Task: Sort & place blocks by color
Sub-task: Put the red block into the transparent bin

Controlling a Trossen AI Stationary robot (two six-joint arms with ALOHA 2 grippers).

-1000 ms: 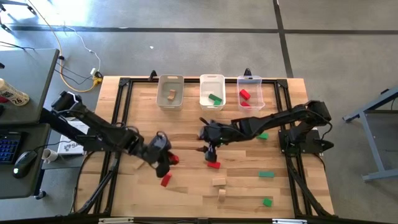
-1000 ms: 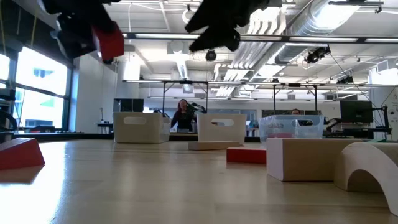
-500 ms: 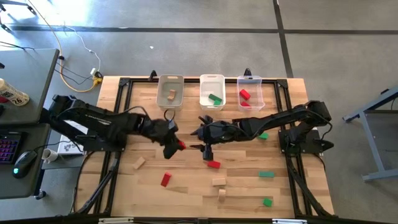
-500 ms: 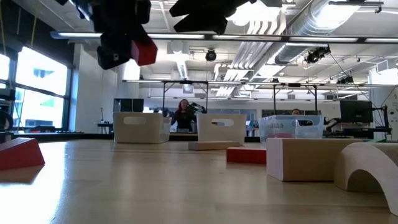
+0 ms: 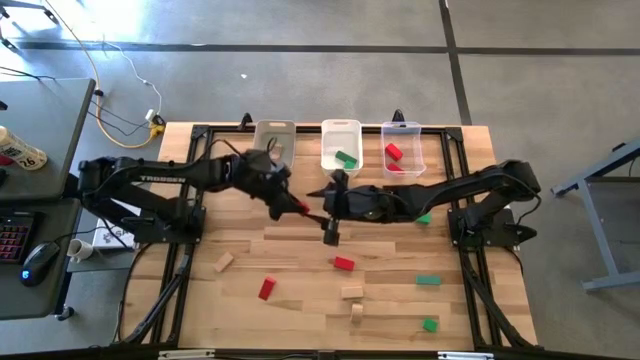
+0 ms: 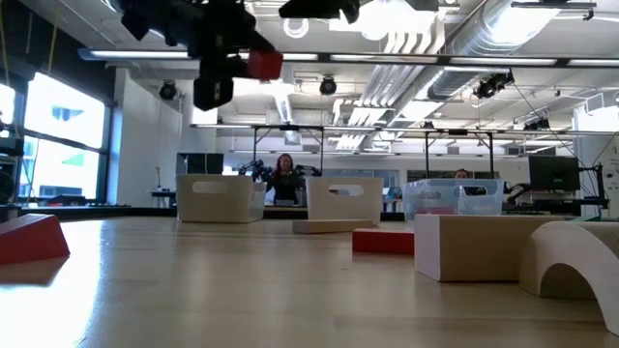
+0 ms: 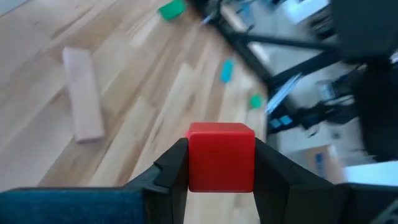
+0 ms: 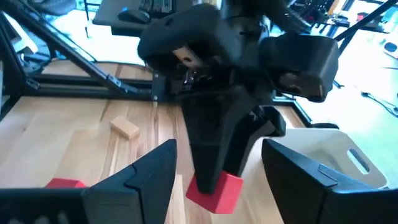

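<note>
My right gripper is to grab the red cube by its opposite sides next, so that it can sort the cube into the clear bin with red blocks.
My left gripper [image 7: 221, 171] is shut on a red cube block [image 5: 300, 207], high above the middle of the table, just in front of the bins; the low view shows the cube [image 6: 263, 64] in the air. My right gripper [image 5: 323, 213] stands open close beside it, facing it, and touches nothing. In the right wrist view its fingers frame the left gripper and the cube [image 8: 214, 190]. Loose blocks lie flat on the table: red ones [image 5: 343, 264] [image 5: 266, 289], tan ones [image 5: 223, 262] [image 5: 351, 292] and green ones [image 5: 428, 281] [image 5: 430, 324]. My left gripper pinches the red cube by two opposite side faces [image 7: 194, 155] between its two fingers. The cube sits at the fingers' free ends [image 8: 208, 168]. The fingers slant down, coming from the table's left. The cube is lifted clear of the table.
Three bins stand in a row at the far edge: one with a tan block [image 5: 274, 148], one with two green blocks [image 5: 341, 148], one with red blocks [image 5: 402, 148]. Another green block [image 5: 424, 217] lies under the right arm. A desk with a keyboard stands left of the table.
My left gripper has swung with the red cube from the near left of the table toward the far edge and the right, up to the right gripper, rolling as it went; the cube stays clear of the table. My right gripper has risen a little and tipped up.
</note>
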